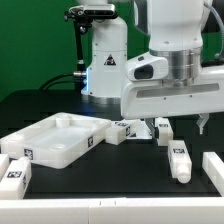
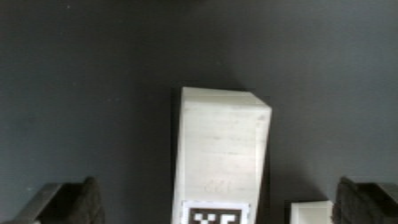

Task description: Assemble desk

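Note:
The white leg (image 2: 222, 155) lies below my open fingers in the wrist view, so closing now would miss. My gripper lowers to it, before closing.
The desk's white rimmed tabletop (image 1: 58, 140) lies on the black table at the exterior view's left. Two short white legs (image 1: 124, 130) lie side by side just off its right corner. Another leg (image 1: 178, 160) with a black-and-white tag lies nearer the front. My gripper (image 1: 183, 128) hangs just above and behind it, open, holding nothing. In the wrist view that leg (image 2: 222, 145) lies lengthwise between the two dark fingers (image 2: 64, 205), with a clear gap on each side. My gripper (image 2: 217, 207) touches nothing. A sliver of another white part (image 2: 313, 214) shows beside one finger.
A tagged white block (image 1: 15, 172) lies at the front of the exterior view's left and another white block (image 1: 212, 168) at the right edge. The arm's white base (image 1: 105, 62) and cables stand behind the tabletop. A pale table edge (image 1: 110, 212) runs along the front.

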Tool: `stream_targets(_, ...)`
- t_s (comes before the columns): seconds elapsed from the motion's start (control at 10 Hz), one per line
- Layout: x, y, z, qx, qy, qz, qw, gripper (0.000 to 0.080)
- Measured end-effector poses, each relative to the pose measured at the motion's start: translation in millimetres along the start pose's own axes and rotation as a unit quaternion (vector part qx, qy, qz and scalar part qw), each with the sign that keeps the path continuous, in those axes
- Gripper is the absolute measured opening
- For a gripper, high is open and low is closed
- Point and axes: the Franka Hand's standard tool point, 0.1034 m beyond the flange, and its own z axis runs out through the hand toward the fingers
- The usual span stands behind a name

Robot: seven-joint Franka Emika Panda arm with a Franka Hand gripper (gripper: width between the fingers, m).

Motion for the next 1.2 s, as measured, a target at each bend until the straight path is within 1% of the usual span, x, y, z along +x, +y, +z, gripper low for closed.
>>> stream_targets(0.1,7.6,-0.2,8.9,0.001,0.0,0.002,1.0,0.0649)
stream_targets(0.2,10.9,1.8,19.4,0.0,0.007,0.004,1.0,0.0649)
stream_targets(0.3,8.3,5.5,27.0,-0.002,0.014,0.006,1.0,0.0649)
stream_targets(0.4,5.2,5.8,30.7,-0.003,0.02,0.005,1.0,0.0649)
stream_targets(0.5,6.3,5.7,29.9,-0.003,0.02,0.005,1.0,0.0563)
stream_targets(0.6,6.3,5.7,30.0,-0.003,0.02,0.005,1.0,0.0426)
stream_targets(0.7,6.1,5.7,30.1,-0.003,0.02,0.005,1.0,0.0426)
stream_targets(0.8,6.3,5.7,30.0,-0.003,0.02,0.005,1.0,0.0282)
stream_targets(1.0,5.6,3.8,29.1,-0.002,0.02,0.011,1.0,0.0284)
stream_targets(1.1,2.1,-5.0,21.6,-0.001,0.018,0.023,1.0,0.0284)
stream_targets(1.2,-4.0,-14.8,11.0,-0.001,0.017,0.016,1.0,0.0284)
